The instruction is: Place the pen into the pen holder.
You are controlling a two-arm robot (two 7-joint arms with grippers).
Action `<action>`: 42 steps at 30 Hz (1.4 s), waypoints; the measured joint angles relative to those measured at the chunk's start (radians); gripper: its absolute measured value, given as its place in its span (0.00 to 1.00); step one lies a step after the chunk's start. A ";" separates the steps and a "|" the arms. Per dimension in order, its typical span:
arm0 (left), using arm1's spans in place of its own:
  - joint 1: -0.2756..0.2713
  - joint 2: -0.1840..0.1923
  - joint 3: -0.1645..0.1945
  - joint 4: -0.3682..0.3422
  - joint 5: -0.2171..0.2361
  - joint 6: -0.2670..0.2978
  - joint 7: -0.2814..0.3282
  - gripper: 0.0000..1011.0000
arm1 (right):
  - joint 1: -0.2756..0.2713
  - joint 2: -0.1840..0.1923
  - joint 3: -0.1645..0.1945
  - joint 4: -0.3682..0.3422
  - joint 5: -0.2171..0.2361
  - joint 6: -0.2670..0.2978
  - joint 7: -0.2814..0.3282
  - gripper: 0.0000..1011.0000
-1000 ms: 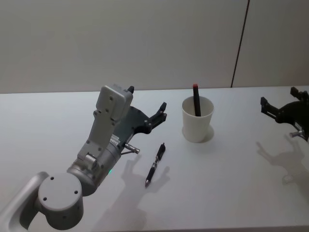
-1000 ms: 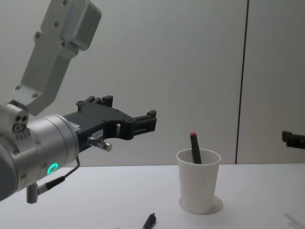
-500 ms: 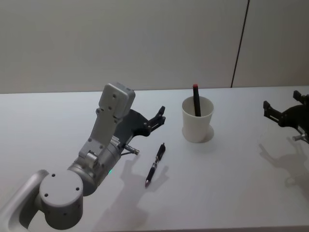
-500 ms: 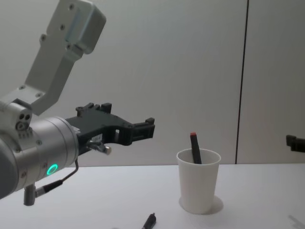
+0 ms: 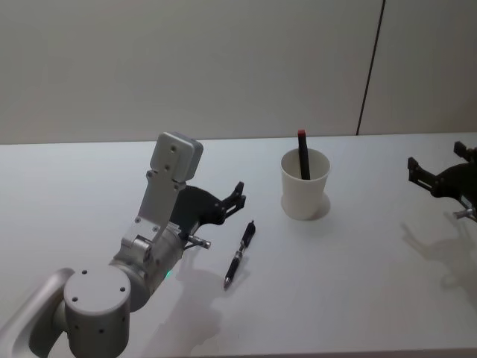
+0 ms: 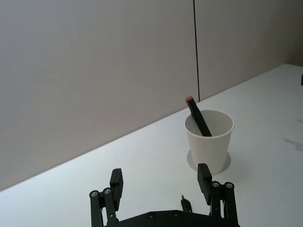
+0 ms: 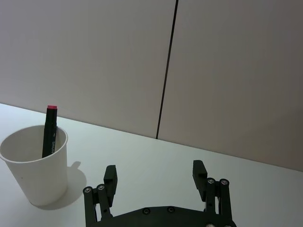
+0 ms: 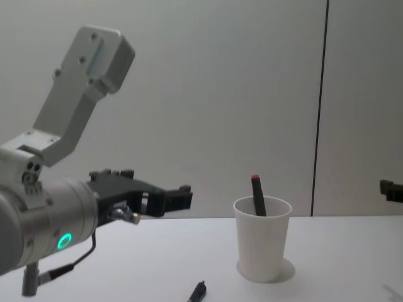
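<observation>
My left gripper grabs the pen's tip-side body next, since the pen's clicker end stays free that way for my right gripper to take.
A black pen lies flat on the white table, in front and to the left of the pen holder, a white paper cup. A dark marker with a red cap stands inside the cup. My left gripper hovers open just left of the pen, a little above the table, with nothing between its fingers. In the left wrist view the pen's end peeks over the open left gripper, with the cup beyond. My right gripper stays open at the far right, well away from the cup.
The white table runs to a plain grey wall with a dark vertical seam. My left arm's grey links rise over the table's left half. Open tabletop lies around the pen and cup.
My left gripper has dropped lower and drawn back to the left, toward the pen. The right gripper drifted slightly right. Pen and cup have not moved.
</observation>
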 joint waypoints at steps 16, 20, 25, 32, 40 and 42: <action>0.016 -0.005 -0.006 0.024 -0.073 0.149 -0.010 0.99 | -0.002 0.001 0.001 -0.002 0.000 0.002 0.000 0.99; 0.015 -0.007 -0.007 0.041 -0.080 0.171 -0.032 0.99 | -0.002 0.001 0.001 -0.003 0.000 0.002 0.000 0.99; 0.008 -0.014 -0.005 0.067 -0.083 0.193 -0.064 0.99 | -0.003 0.001 0.001 -0.003 0.000 0.002 0.000 0.99; -0.009 -0.029 0.000 0.110 -0.077 0.213 -0.106 0.99 | -0.003 0.001 0.001 -0.003 0.000 0.002 0.000 0.99; -0.035 -0.051 0.005 0.164 -0.054 0.227 -0.132 0.99 | -0.003 0.001 0.001 -0.003 0.000 0.002 0.000 0.99; -0.039 -0.055 0.005 0.173 -0.050 0.229 -0.134 0.99 | -0.003 0.001 0.001 -0.003 0.000 0.002 0.000 0.99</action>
